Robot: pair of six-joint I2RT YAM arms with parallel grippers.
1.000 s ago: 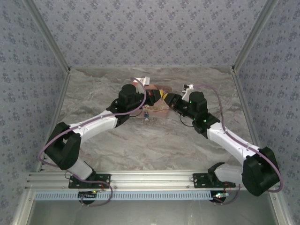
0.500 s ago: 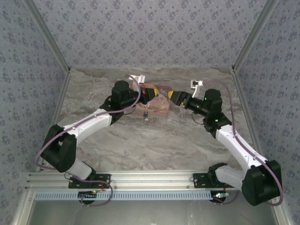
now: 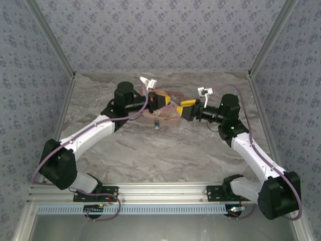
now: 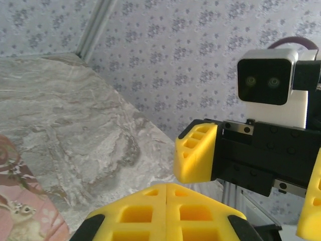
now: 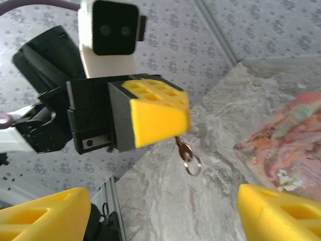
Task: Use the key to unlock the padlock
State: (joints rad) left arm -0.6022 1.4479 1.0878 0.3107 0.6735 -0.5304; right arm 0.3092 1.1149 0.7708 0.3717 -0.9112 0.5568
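Next, my right gripper grabs the key by its brown head (image 3: 172, 102) (image 5: 184, 149), which leaves the blade free to enter and unlock the padlock.
My left gripper (image 3: 161, 100) is shut on the key (image 5: 181, 146), above the pink box (image 3: 169, 111). The key's brown head and its ring (image 5: 192, 164) hang below the shut yellow fingertips in the right wrist view. My right gripper (image 3: 180, 108) faces it from the right, a short gap away, wide open with nothing between its fingers (image 5: 35, 213). One of those yellow fingers (image 4: 197, 153) shows in the left wrist view, just beyond my own shut left gripper (image 4: 166, 193). The padlock (image 3: 157, 122), a tiny dark thing with a blue glint, lies on the table in front of the box.
The pink picture-printed box (image 5: 288, 143) lies flat on the marble table (image 3: 150, 155) near the back, its corner (image 4: 20, 216) below my left gripper. Patterned walls (image 3: 160, 35) close in the back and both sides.
The right gripper has opened and drawn back to the right. The left arm has swung back to the left, its gripper still shut, and now points right towards the other.
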